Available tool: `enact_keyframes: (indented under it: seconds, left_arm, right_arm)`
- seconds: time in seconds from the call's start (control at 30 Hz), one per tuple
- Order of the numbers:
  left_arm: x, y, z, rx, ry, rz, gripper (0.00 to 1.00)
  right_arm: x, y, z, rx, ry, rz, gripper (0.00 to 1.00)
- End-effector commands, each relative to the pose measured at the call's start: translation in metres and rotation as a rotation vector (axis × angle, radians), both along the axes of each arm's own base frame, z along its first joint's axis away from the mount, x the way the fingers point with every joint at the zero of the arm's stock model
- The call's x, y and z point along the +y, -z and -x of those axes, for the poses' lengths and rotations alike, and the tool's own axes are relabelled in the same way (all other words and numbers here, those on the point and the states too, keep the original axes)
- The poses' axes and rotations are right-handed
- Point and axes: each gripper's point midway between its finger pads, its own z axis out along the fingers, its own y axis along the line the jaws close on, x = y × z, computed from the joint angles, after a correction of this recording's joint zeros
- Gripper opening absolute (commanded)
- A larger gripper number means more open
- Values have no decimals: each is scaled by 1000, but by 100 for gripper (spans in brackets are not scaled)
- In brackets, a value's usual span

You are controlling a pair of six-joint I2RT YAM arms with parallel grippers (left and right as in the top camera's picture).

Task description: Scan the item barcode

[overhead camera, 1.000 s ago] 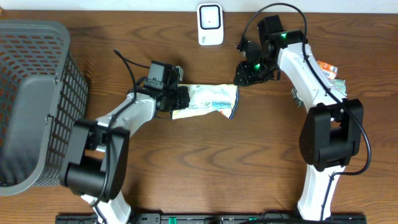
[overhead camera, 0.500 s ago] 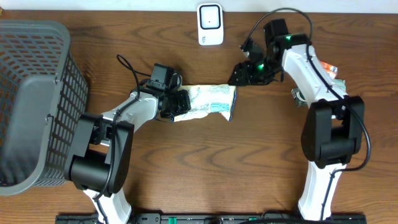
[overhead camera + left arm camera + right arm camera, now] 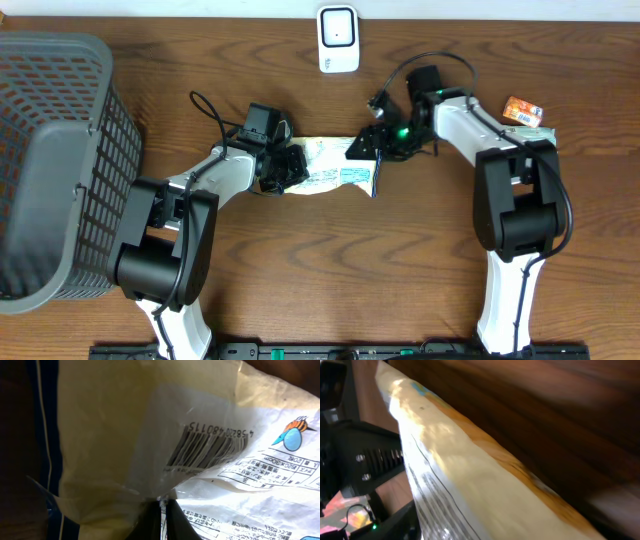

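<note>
The barcode (image 3: 205, 450) needs to stay uncovered for the scanner, so my right gripper will next grab the packet at the end opposite my left gripper.
The item is a cream and white plastic packet (image 3: 335, 165) lying across the middle of the table. My left gripper (image 3: 288, 168) is shut on its left end, and in the left wrist view the two dark fingertips (image 3: 150, 520) pinch the film. The barcode (image 3: 205, 450) shows on the packet (image 3: 115, 420) just above the left gripper (image 3: 162, 504). My right gripper (image 3: 366, 147) sits at the packet's right end, jaws open. In the right wrist view the packet (image 3: 470, 470) runs across beside one dark finger (image 3: 395, 522). The white scanner (image 3: 338, 38) stands at the back edge.
A grey mesh basket (image 3: 100, 130) fills the left side of the table. A small orange packet (image 3: 522, 110) and other items lie at the right, behind the right arm. Cables loop above both wrists.
My right gripper has moved left and down from near the scanner to the packet's right end, and its jaws have widened. The left gripper has kept its hold and shifted slightly right.
</note>
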Motion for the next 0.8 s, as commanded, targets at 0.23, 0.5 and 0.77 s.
enact_keyframes:
  seconds: [0.23,0.5,0.77]
  left_arm:
    - [6,32,17,89,-4,-54,7]
    - [10,-8,7,1,1,-30,7]
    - [66,-127,1,-242,-100,-43,13]
  right_arm:
    - [28,7,10,37,7,-42,34]
    - [31,-7,8,48,3,-140,2]
    - [20,-39,1,22,-4,-290,1]
